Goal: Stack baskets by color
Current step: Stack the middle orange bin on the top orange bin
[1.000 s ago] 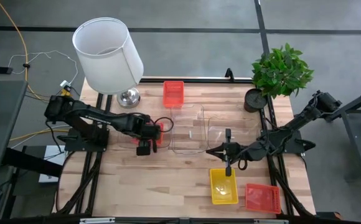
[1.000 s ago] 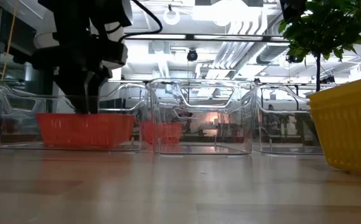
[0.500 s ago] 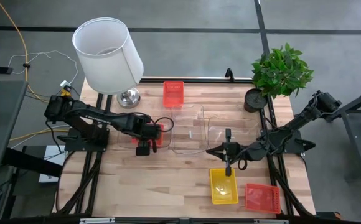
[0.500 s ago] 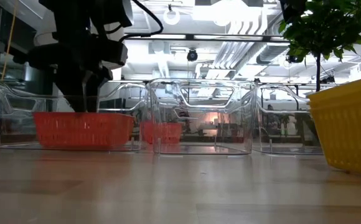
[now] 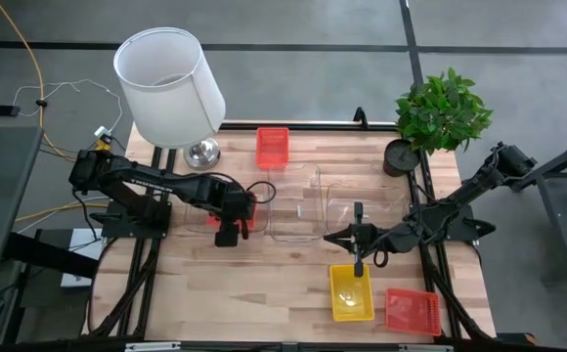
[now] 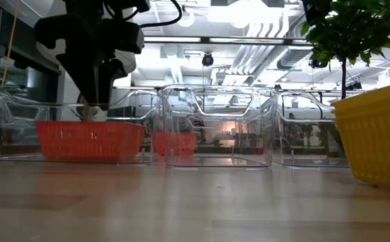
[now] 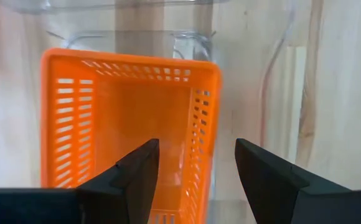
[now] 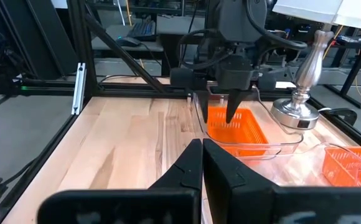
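Observation:
The orange-red basket should go in a stack with the lone red basket, so next my left gripper needs to grab it by its long side's rim (image 7: 213,143).
An orange-red basket (image 7: 131,124) rests on its base inside a clear bin (image 6: 7,128) at the table's left. My left gripper (image 7: 196,162) hangs open just above it, fingers pointing down on either side of one long wall and touching nothing. In the low view its tips (image 6: 91,113) stand just over the basket's rim (image 6: 91,124). My right gripper (image 8: 202,146) is shut and held level in the air right of centre (image 5: 327,238). Beside it a yellow basket (image 5: 351,291) lies near the front edge. A red basket (image 5: 272,147) lies at the far edge, another (image 5: 411,310) at the front right.
Two more clear bins (image 5: 296,203) (image 5: 357,200) stand side by side at the table's middle. A white lamp (image 5: 171,83) stands at the far left corner and a potted plant (image 5: 440,112) at the far right. Bare wood lies along the near left.
My left gripper has risen out of the orange-red basket, staying open, and its tips now stand above the rim. The basket remains on the floor of the clear bin.

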Controlling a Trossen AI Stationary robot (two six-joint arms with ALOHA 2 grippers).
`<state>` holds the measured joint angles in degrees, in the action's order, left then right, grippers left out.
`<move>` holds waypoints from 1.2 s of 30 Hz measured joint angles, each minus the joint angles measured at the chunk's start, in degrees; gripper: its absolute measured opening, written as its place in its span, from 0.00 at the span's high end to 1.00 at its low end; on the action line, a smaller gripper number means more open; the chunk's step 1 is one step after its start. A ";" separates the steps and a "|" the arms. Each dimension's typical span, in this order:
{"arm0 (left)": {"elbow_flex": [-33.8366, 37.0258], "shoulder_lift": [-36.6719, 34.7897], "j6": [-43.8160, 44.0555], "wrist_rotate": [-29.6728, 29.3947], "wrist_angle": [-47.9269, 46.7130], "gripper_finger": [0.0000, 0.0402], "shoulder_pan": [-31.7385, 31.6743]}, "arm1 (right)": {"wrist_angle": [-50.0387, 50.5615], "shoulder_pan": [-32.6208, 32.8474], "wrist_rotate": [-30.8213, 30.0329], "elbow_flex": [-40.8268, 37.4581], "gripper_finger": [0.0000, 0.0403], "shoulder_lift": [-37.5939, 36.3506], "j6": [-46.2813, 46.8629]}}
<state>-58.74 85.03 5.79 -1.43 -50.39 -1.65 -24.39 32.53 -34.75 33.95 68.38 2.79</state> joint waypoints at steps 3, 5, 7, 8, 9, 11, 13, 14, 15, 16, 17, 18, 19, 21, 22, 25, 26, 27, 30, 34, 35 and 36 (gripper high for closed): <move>0.00 0.01 -0.01 -0.64 0.02 0.51 0.00 | 0.10 0.00 0.00 0.00 1.00 0.00 0.17; 0.00 0.36 -0.08 -1.63 0.04 0.51 0.00 | 0.14 0.00 -0.01 0.00 1.00 0.00 0.17; 0.07 0.77 -0.54 -2.95 0.00 0.51 0.02 | 0.14 0.00 0.01 0.00 1.00 0.00 0.17; 0.09 0.83 -0.94 -3.82 0.02 0.51 0.02 | 0.14 0.00 0.01 0.00 1.00 0.00 0.17; 0.07 0.92 -1.42 -4.74 0.23 0.51 0.00 | 0.14 0.00 0.01 0.00 1.00 0.00 0.18; 0.07 1.40 -1.91 -5.61 0.49 0.51 0.00 | 0.14 0.00 0.01 0.00 1.00 0.00 0.19; 0.07 1.73 -1.93 -4.61 0.63 0.51 -0.03 | 0.16 0.00 0.01 0.00 1.00 0.00 0.17; 0.07 1.88 -1.93 -3.74 0.68 0.51 -0.01 | 0.16 0.00 0.01 0.00 1.00 0.00 0.18; 0.09 2.23 -1.93 -3.16 0.69 0.51 0.00 | 0.16 0.00 0.01 0.00 1.00 0.00 0.18; 0.09 2.62 -1.92 -3.01 0.67 0.51 0.01 | 0.18 0.00 0.01 0.00 1.00 0.00 0.18; 0.09 2.97 -1.92 -2.87 0.63 0.51 0.04 | 0.17 0.00 0.01 0.00 1.00 0.00 0.19; 0.09 3.35 -1.93 -2.73 0.66 0.51 0.06 | 0.17 0.00 0.01 0.00 1.00 0.00 0.19; 0.07 3.77 -1.93 -2.73 0.84 0.51 0.21 | 0.18 0.00 0.01 0.02 1.00 0.00 0.20; 0.07 4.66 -1.93 -1.79 0.73 0.51 0.21 | 0.22 0.00 0.01 0.02 1.00 0.00 0.20; 0.07 4.82 -1.95 -1.54 0.72 0.51 0.21 | 0.28 0.00 0.01 0.02 1.00 0.00 0.20; 0.10 5.57 -1.95 -0.85 0.65 0.51 0.21 | 0.62 0.00 0.01 0.02 1.00 0.00 0.20; 0.11 5.58 -1.95 -0.87 0.49 0.51 0.21 | 0.62 0.00 0.01 0.02 1.00 0.00 0.20; 0.10 5.47 -1.95 -0.90 0.64 0.51 0.21 | 0.61 0.00 0.01 0.02 1.00 0.00 0.20; 0.09 5.44 -1.95 -1.25 0.66 0.51 0.21 | 0.62 0.00 0.01 0.04 1.00 0.00 0.20; 0.09 5.44 -1.98 -2.83 0.68 0.51 0.21 | 0.62 0.00 0.01 0.04 1.00 0.00 0.20; 0.09 5.44 -1.97 -3.34 0.68 0.51 0.21 | 0.63 0.00 0.01 0.03 1.00 0.00 0.20; 0.09 5.48 -1.99 -3.88 0.67 0.51 0.21 | 0.62 0.00 0.01 0.04 1.00 0.00 0.20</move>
<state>-58.65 90.52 3.79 -5.31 -49.72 -1.43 -23.77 32.53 -34.74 34.00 68.38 2.98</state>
